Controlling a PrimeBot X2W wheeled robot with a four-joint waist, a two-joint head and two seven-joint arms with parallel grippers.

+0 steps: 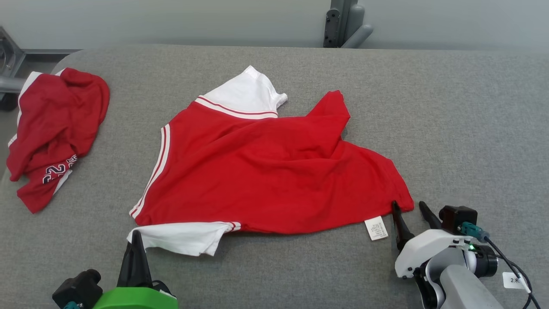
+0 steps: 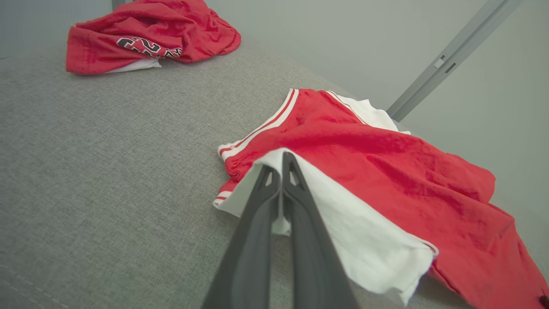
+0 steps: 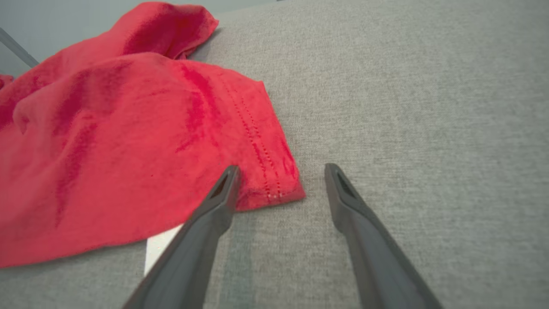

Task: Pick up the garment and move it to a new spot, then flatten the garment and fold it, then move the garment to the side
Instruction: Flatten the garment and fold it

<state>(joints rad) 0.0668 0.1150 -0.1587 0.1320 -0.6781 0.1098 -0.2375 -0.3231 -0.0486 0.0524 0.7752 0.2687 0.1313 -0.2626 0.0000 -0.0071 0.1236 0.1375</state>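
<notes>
Next, my right gripper pinches the garment by its narrow hem corner (image 1: 405, 205), since the red cloth (image 1: 267, 175) lies wide and slack across the table.
The garment (image 1: 266, 171), a red jersey with white sleeves and striped trim, lies spread but wrinkled on the grey padded table (image 1: 450, 107). At the jersey's near left corner my left gripper (image 1: 136, 235) is shut on the edge of the white sleeve (image 1: 184, 237). The left wrist view shows a bit of white cloth pinched between the closed fingers of the left gripper (image 2: 281, 162) over the sleeve (image 2: 364, 240). My right gripper (image 1: 408, 207) stands open at the garment's near right hem corner. In the right wrist view that corner (image 3: 274, 180) lies between the open fingers of the right gripper (image 3: 281, 169).
A second red garment (image 1: 55, 128) with printed numbers lies crumpled at the table's far left, seen also in the left wrist view (image 2: 150, 34). A white care label (image 1: 376, 228) sticks out from the hem. A grey post (image 1: 343, 23) stands behind the table.
</notes>
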